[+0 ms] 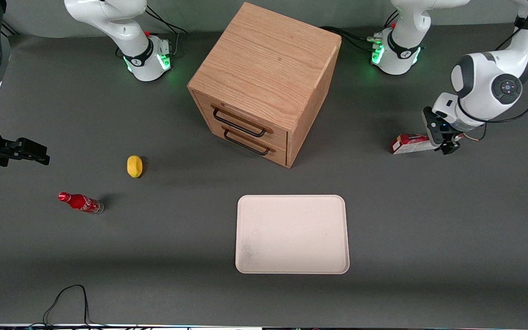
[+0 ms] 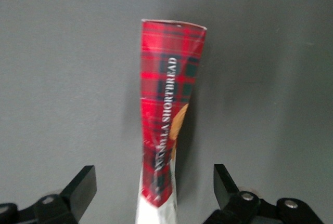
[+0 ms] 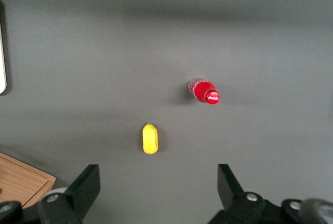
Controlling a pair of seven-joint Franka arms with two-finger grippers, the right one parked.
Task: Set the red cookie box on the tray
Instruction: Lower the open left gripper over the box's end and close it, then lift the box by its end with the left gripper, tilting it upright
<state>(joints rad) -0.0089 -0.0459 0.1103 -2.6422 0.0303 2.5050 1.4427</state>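
My gripper should next take hold of the red cookie box by its middle (image 2: 157,195), across the narrow width, so that it can place the box on the cream tray.
The red cookie box (image 1: 408,143) lies on the grey table toward the working arm's end, farther from the front camera than the tray (image 1: 292,234). In the left wrist view the box (image 2: 169,109) is a long red tartan carton with a white end, running between the two black fingers (image 2: 82,189). My gripper (image 1: 446,145) is low over the box's end, open, with a finger on either side and a gap to each. The cream tray lies bare near the table's front middle.
A wooden two-drawer cabinet (image 1: 266,78) stands at the middle back. A yellow lemon-like object (image 1: 134,166) and a small red soda bottle (image 1: 80,202) lie toward the parked arm's end. A black cable (image 1: 69,298) loops at the front edge.
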